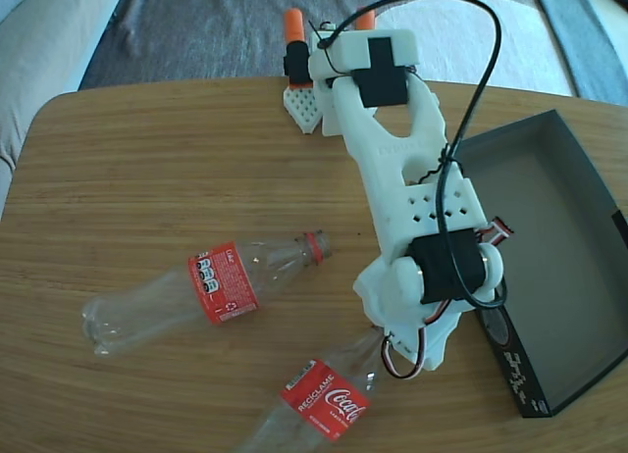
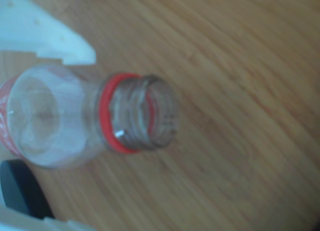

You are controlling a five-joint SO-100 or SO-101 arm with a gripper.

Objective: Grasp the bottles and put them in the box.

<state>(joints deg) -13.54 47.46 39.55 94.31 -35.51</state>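
My gripper grabs the second bottle's slim open neck next, since the bottle's labelled body (image 1: pixel 325 400) is wide and round and narrows toward the bottle's top.
Two clear Coca-Cola bottles with red labels lie on the wooden table. One bottle (image 1: pixel 221 281) lies free at the left in the fixed view, neck pointing right. The second bottle (image 1: pixel 324 399) lies at the bottom edge, its neck running up under my gripper (image 1: pixel 383 340). In the wrist view its shoulder and red-ringed open neck (image 2: pixel 132 113) sit between my white fingers (image 2: pixel 55 36). The gripper (image 2: pixel 82 141) is open around the bottle, with a gap on the lower side. The grey-lined box (image 1: pixel 549 237) stands to the right of the arm, with nothing in it.
The arm's base with orange-tipped clamps (image 1: pixel 294 26) is fixed at the table's back edge. A black cable (image 1: pixel 486 80) loops from the base to the wrist. The box's dark printed side (image 1: pixel 510 360) lies right next to the gripper. A grey cushion (image 1: pixel 49 31) is beyond the table's left edge.
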